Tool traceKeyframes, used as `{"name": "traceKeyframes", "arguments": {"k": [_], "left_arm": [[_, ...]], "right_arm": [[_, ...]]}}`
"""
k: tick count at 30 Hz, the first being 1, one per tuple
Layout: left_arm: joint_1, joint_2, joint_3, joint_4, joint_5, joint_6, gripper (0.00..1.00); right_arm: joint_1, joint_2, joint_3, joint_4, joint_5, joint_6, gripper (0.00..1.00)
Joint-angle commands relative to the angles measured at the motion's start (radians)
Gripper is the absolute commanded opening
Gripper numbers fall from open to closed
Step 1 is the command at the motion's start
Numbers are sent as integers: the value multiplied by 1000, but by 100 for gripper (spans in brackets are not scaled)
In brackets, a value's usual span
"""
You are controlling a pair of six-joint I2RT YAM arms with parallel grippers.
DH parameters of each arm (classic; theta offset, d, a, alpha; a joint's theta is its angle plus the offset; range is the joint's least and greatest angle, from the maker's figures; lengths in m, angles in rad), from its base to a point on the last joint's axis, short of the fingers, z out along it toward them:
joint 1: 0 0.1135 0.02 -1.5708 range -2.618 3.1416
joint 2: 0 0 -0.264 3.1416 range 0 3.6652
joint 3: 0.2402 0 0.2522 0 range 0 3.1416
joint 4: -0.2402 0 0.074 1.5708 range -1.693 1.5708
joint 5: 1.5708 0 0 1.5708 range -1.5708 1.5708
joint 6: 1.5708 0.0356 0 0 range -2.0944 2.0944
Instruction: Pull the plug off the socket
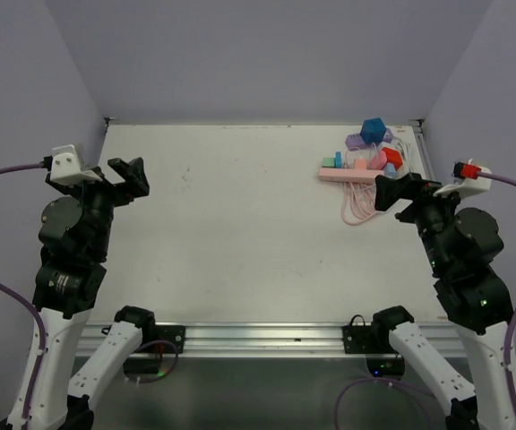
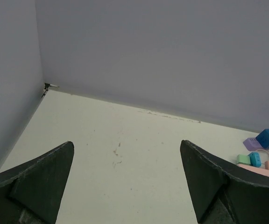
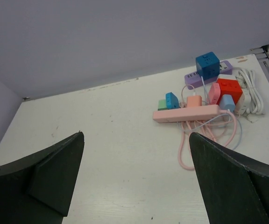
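Next, my right gripper grabs the pink power strip across its body (image 1: pixel 348 176) (image 3: pixel 183 114), between the blue and orange plugs, so the plugs stay free to pull off.
A pink power strip (image 1: pixel 348 175) lies at the back right of the table, with green, blue and orange plugs standing in it; it also shows in the right wrist view (image 3: pixel 186 113). A blue plug (image 3: pixel 172 100) and an orange plug (image 3: pixel 194 101) stand on its far side. Its pink cord (image 3: pixel 204 135) loops toward me. My right gripper (image 1: pixel 399 192) is open and empty, just right of the cord loops, short of the strip. My left gripper (image 1: pixel 124 175) is open and empty at the far left, well away from the strip.
A blue cube adapter (image 1: pixel 374 131), a purple strip (image 1: pixel 358 141), a red adapter (image 3: pixel 229 89) and a white coiled cable (image 3: pixel 249 93) crowd the back right corner. Lilac walls enclose the table on three sides. A metal rail (image 1: pixel 258 336) runs along the near edge.
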Motion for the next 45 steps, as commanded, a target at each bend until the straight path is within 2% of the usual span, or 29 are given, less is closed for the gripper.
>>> {"name": "traceKeyframes", "arguments": {"k": [1,8,11,19,25,32,38,45], "left_arm": [[-6,1,-11,21,-15,-21,100],[-6,-7,-68,3,-4,-56,100],[-6,-5,-91,-14,19,-78,100],[-6,7,-148,-60,97,-116,100],[-6,-11,-198,-55,151,-142,100],[-6,-19,-224,-74,159,-161,100],[-6,-21,-229,-90,140,-170,100],[-6,-14,-229,-103,108,-174,100]], "right_arm": [[0,38,-8,23,15,37,99],[0,145,-17,16,9,106,99],[1,214,-19,5,58,214,99],[-11,476,-8,-21,352,425,99],[-121,717,31,28,317,655,99],[-146,988,137,54,329,938,98],[-158,1150,248,66,337,1075,91],[-173,1303,328,29,314,1175,89]]}}
